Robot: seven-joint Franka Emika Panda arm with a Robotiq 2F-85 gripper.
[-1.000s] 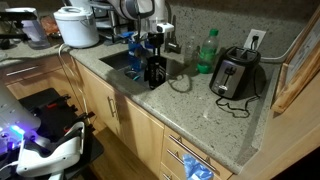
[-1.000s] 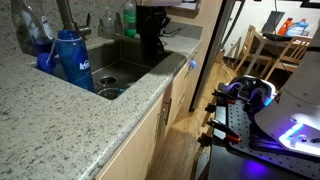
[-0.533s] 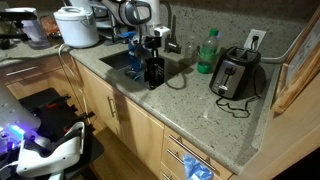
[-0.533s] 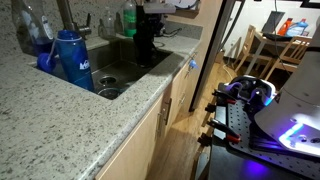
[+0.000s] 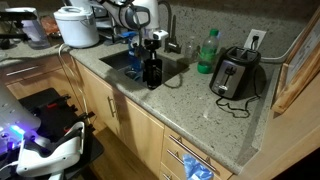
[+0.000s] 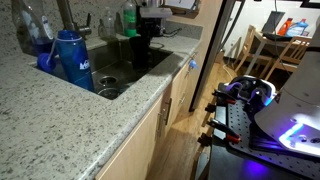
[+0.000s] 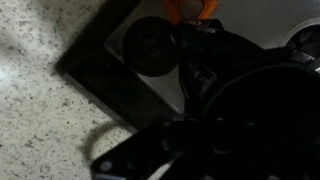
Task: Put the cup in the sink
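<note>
The cup's lower end hangs above the sink bottom, so it's too early to let go. My gripper needs to keep holding the cup and lower it about 4 cm first, until its base rests on that bottom.
The cup (image 5: 153, 72) is dark and tall and hangs upright from my gripper (image 5: 152, 48) over the near edge of the sink (image 5: 125, 60). In an exterior view it shows as a dark shape (image 6: 141, 50) above the sink basin (image 6: 120, 72). My gripper is shut on the cup's top. In the wrist view the cup (image 7: 250, 110) fills the lower right as a black mass, with the sink floor and its round drain (image 7: 150, 45) beyond. The fingertips are lost in the dark there.
A blue bottle (image 6: 72, 60) stands in the sink. A green bottle (image 5: 206, 52), a toaster (image 5: 236, 74) and a white rice cooker (image 5: 77, 26) stand on the counter. A faucet (image 6: 66, 14) rises behind the basin.
My gripper has carried the cup a little sideways and down, further into the sink basin. Nothing else has moved.
</note>
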